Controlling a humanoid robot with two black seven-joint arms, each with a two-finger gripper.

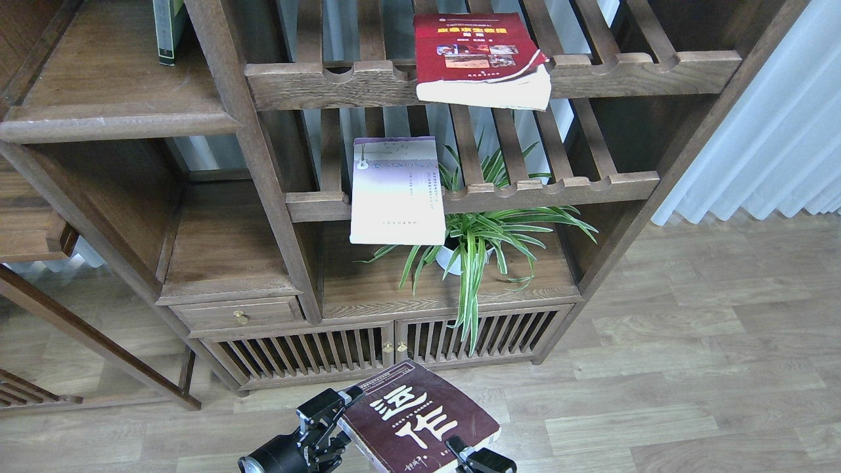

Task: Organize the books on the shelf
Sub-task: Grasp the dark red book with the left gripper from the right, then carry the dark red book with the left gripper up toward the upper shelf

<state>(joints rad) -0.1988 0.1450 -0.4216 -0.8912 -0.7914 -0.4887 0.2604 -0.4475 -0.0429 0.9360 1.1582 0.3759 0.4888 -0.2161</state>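
My left gripper takes hold of the dark maroon book by its spine edge [364, 389] next. Then it stands the book up on the solid shelf [118, 121].
The dark maroon book [417, 420] with cream characters is low in the head view, held up over the floor. My right gripper [460, 454] grips its near right edge at the frame's bottom. My left gripper [332, 417] is open, its fingers at the book's left spine edge. The thick red book [483, 59] lies on the upper slatted rack, overhanging the front bar. The pale lavender book [396, 190] lies on the lower slatted rack, also overhanging. The solid dark-brown shelf [118, 121] is at the upper left.
A green-spined book [167, 33] stands at the back of the solid shelf. A potted spider plant [473, 243] sits under the lower rack. Slatted cabinet doors [394, 345] are just beyond the held book. White curtain [775, 131] hangs at the right.
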